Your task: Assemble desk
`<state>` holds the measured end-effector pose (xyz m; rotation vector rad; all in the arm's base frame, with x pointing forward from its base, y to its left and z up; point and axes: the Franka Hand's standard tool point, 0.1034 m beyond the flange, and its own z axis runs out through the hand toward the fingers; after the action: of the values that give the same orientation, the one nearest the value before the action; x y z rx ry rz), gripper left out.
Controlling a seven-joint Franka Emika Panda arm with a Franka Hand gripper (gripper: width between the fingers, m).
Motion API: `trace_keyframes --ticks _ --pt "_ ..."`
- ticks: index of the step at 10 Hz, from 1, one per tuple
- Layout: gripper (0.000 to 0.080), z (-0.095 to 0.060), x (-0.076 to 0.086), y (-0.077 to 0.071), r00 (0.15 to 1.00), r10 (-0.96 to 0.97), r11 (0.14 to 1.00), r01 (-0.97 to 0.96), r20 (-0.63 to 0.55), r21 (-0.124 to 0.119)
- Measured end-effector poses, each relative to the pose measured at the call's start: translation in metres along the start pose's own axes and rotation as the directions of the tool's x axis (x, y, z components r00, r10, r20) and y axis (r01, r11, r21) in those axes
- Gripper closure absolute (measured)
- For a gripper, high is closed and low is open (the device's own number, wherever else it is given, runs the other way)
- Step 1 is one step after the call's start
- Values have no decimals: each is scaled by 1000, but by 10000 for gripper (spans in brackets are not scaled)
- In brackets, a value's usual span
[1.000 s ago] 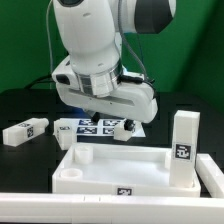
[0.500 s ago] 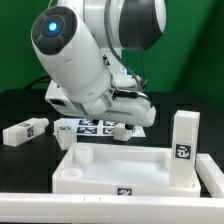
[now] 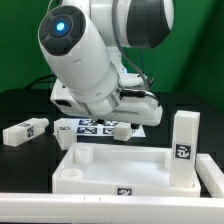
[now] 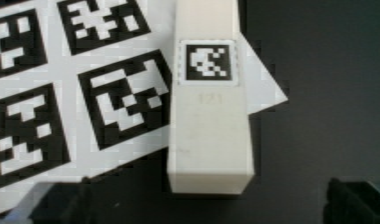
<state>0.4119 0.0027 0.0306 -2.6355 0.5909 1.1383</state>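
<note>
My gripper next needs to grab the tagged leg by its plain blunt end (image 3: pixel 123 131) (image 4: pixel 212 166), so that the leg can be stood in the tabletop's round socket.
The white tray-like tabletop (image 3: pixel 110 178) lies at the front of the exterior view. One white leg (image 3: pixel 182 148) stands upright at its right end. A second leg (image 3: pixel 25 130) lies loose at the exterior view's left. A third leg (image 4: pixel 213 110), with a tag on its upper face, lies partly on the marker board (image 4: pixel 62 100). My gripper (image 4: pixel 208 207) hovers open over this leg's near end, and its dark fingertips (image 4: pixel 356 200) stand wide on either side without touching it. In the exterior view that leg (image 3: pixel 121 130) peeks out under the hand.
The arm's bulky white body (image 3: pixel 85 60) leans over the marker board (image 3: pixel 85 126) at the table's middle. A round socket (image 3: pixel 84 156) shows in the tabletop's left corner. Black table surface surrounds the parts.
The arm has swung and tilted, turning its blue-lit joint toward the camera, and the hand has shifted slightly to the exterior view's right. The jaws stay open and no part has moved.
</note>
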Motion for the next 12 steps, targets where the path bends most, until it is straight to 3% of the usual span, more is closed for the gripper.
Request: trace_keyframes --ticks 2,5,6,10,12 --pt "151 9 -2 3 999 7 1000 -7 45 -6" --pt "151 18 1 1 978 13 1000 -8 209 -25" --pt "151 20 8 0 978 14 1000 -8 208 -30" --pt "151 29 8 -5 981 5 999 3 196 -39" --pt "410 31 8 -4 980 5 999 3 197 -40"
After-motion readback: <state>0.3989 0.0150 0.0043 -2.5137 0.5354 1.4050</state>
